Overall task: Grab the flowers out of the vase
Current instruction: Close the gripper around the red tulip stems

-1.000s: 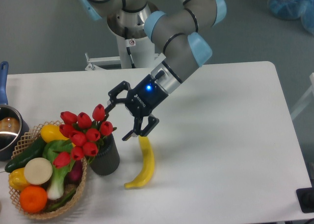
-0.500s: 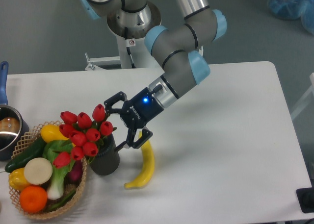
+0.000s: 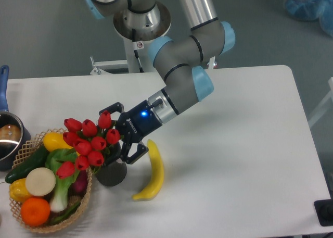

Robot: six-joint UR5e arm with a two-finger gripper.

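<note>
The flowers (image 3: 87, 141) need to come out of the vase (image 3: 111, 173), so my gripper will grab them next by their stems, just below the red buds.
The flowers (image 3: 87, 141), a bunch of red tulip buds with green leaves, stand in the dark ribbed vase (image 3: 111, 173) at the left of the table. My gripper (image 3: 118, 136) is open and reaches in from the right. One finger (image 3: 110, 111) lies above the rightmost buds and the other (image 3: 131, 155) sits just right of the vase top. The stems and the vase mouth are hidden behind the gripper and the blooms.
A yellow banana (image 3: 151, 171) lies just right of the vase. A wicker basket (image 3: 31, 144) of vegetables and fruit touches the bunch on the left. A metal pot with a blue handle (image 3: 5, 139) sits at the left edge.
The gripper has moved left and down, from above the banana to the right side of the bunch over the vase. It stays open. Flowers and vase have not moved.
</note>
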